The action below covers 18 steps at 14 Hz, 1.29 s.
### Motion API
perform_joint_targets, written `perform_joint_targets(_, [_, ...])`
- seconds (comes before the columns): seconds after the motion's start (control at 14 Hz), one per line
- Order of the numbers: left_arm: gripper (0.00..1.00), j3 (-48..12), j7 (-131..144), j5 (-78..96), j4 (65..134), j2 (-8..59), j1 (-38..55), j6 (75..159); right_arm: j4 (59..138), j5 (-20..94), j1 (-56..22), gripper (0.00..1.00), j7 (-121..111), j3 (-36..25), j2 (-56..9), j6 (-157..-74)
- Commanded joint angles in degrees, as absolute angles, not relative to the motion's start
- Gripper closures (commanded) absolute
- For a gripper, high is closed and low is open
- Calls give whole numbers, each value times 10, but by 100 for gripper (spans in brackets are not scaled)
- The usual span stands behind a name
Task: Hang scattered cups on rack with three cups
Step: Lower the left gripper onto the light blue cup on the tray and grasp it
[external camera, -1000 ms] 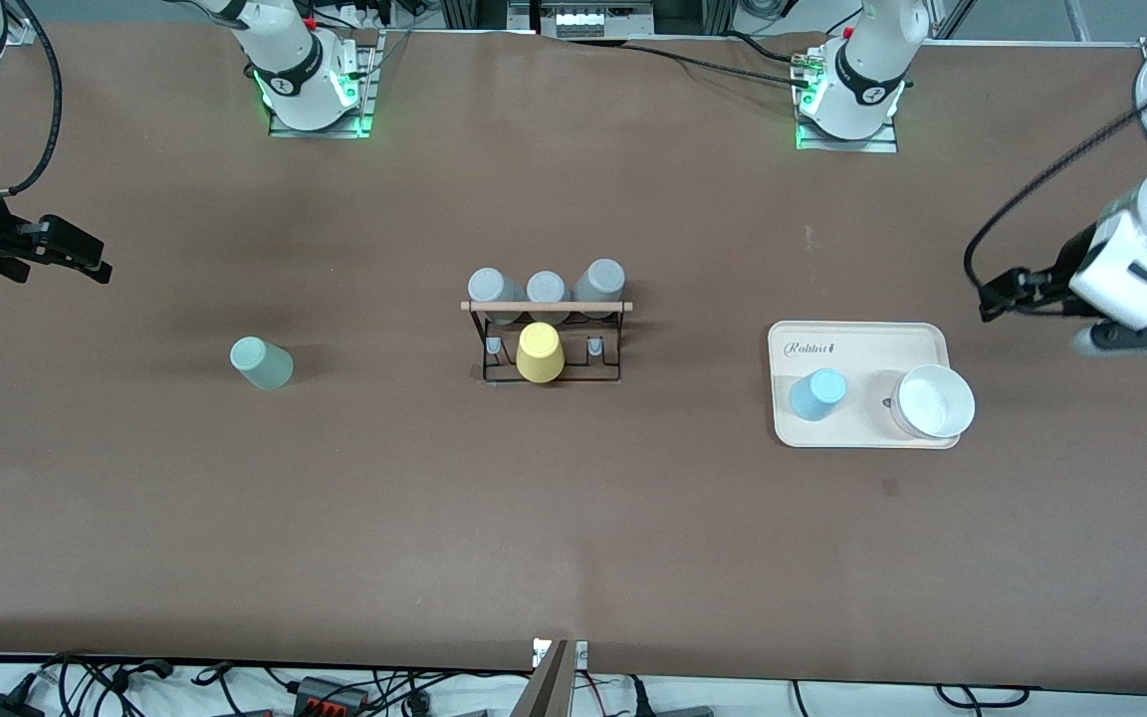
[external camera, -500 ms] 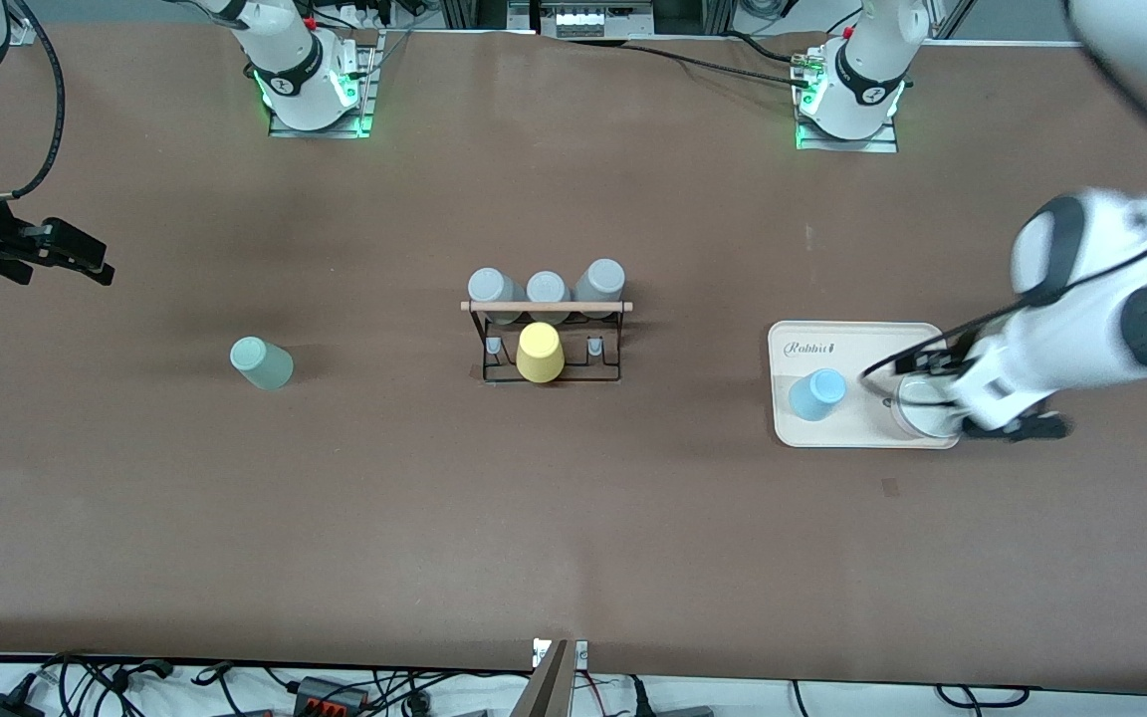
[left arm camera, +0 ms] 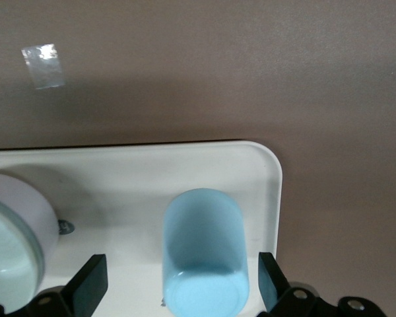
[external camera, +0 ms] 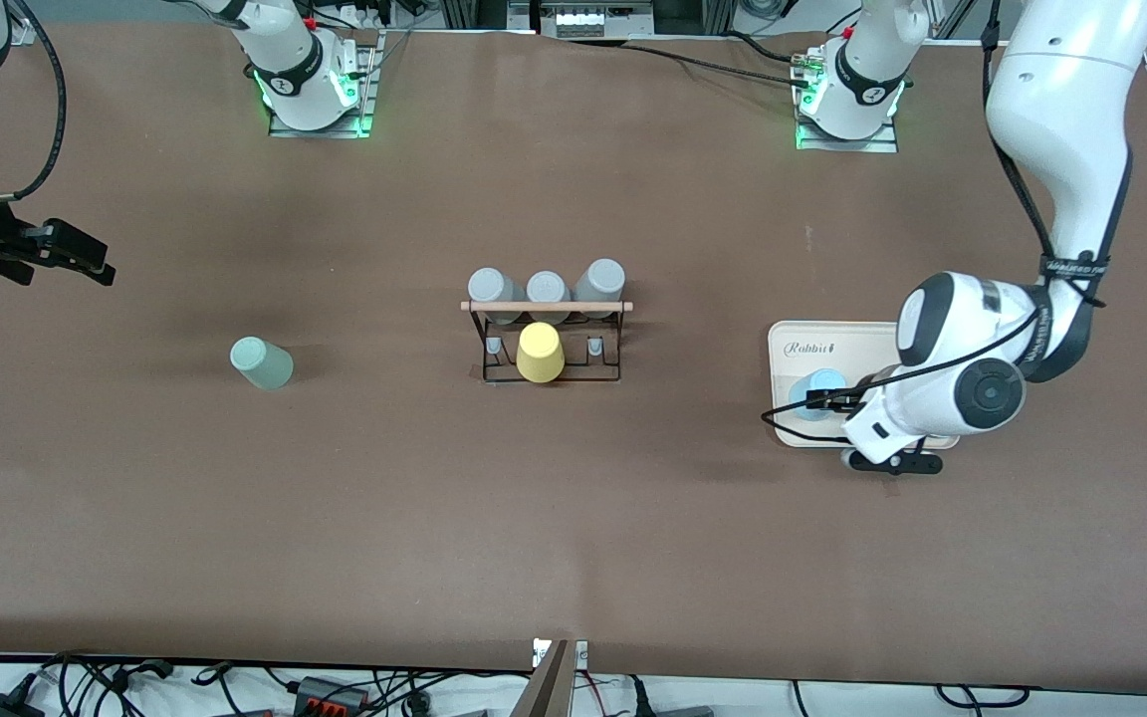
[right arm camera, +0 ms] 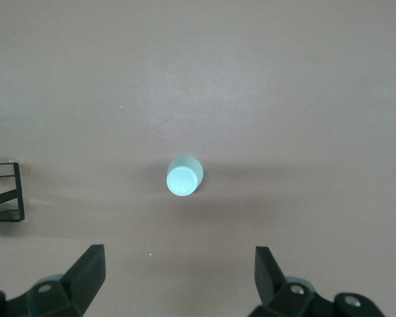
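The left gripper's fingers stop above the sides of the light blue cup, with cream tray (external camera: 832, 339) (left arm camera: 136, 274) showing between them, so the left gripper isn't ready to close yet. It should lower first, then close on the cup.
The light blue cup (external camera: 817, 380) stands on the cream tray (external camera: 832, 339) toward the left arm's end of the table. My left gripper (external camera: 825, 400) is open and low over the tray. In the left wrist view its fingers (left arm camera: 89, 290) stand either side of the blue cup (left arm camera: 204, 254) without touching it. The mint-green cup (external camera: 261, 362) stands on the table toward the right arm's end and shows in the right wrist view (right arm camera: 184, 175). My right gripper (external camera: 96, 267) waits open and empty, up in the air at that end. The black wire rack (external camera: 547, 344) with its wooden rod stands mid-table.
Three grey cups (external camera: 546, 287) sit on the rack's side farther from the front camera, and a yellow cup (external camera: 540, 353) on its nearer side. A white bowl (left arm camera: 13, 244) stands on the tray beside the blue cup. A tape scrap (left arm camera: 45, 56) lies on the table.
My left arm has swung in from the table's end and come down over the tray, so its open fingers now flank the blue cup. The right arm has not moved.
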<state>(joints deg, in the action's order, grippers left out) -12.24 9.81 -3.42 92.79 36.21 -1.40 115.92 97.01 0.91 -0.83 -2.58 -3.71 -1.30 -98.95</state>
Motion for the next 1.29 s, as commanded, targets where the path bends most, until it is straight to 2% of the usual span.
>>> perform_joint_targets(0.0, [0, -124, 102, -28, 917, 375, -14, 1157, 969, 2, -5, 0, -33, -33, -11, -986])
perform_joint_targets(0.29, [0, -125, 102, -27, 944, 378, -13, 1139, 969, 1, -5, 0, -33, -33, -11, -988])
perform_joint_targets(0.71, [1, -125, 116, -26, 939, 385, 2, 1135, 968, -1, -5, 0, -33, -33, -11, -991])
perform_joint_targets(0.79, [17, -125, 116, -26, 939, 384, 1, 1134, 968, 0, -5, 0, -33, -33, -11, -991])
perform_joint_targets(0.86, [26, -125, 116, -26, 939, 384, 0, 1134, 969, -1, -5, 0, -33, -33, -11, -991])
perform_joint_targets(0.93, [31, -124, 116, -26, 940, 384, -3, 1134, 969, -1, -5, 0, -33, -33, -11, -991])
perform_joint_targets(1.14, [31, -124, 115, -26, 941, 384, -8, 1118, 969, -1, -5, 0, -33, -33, -11, -991])
perform_joint_targets(1.21, [34, -124, 116, -26, 940, 383, -8, 1114, 969, -1, -5, 0, -33, -33, -11, -991])
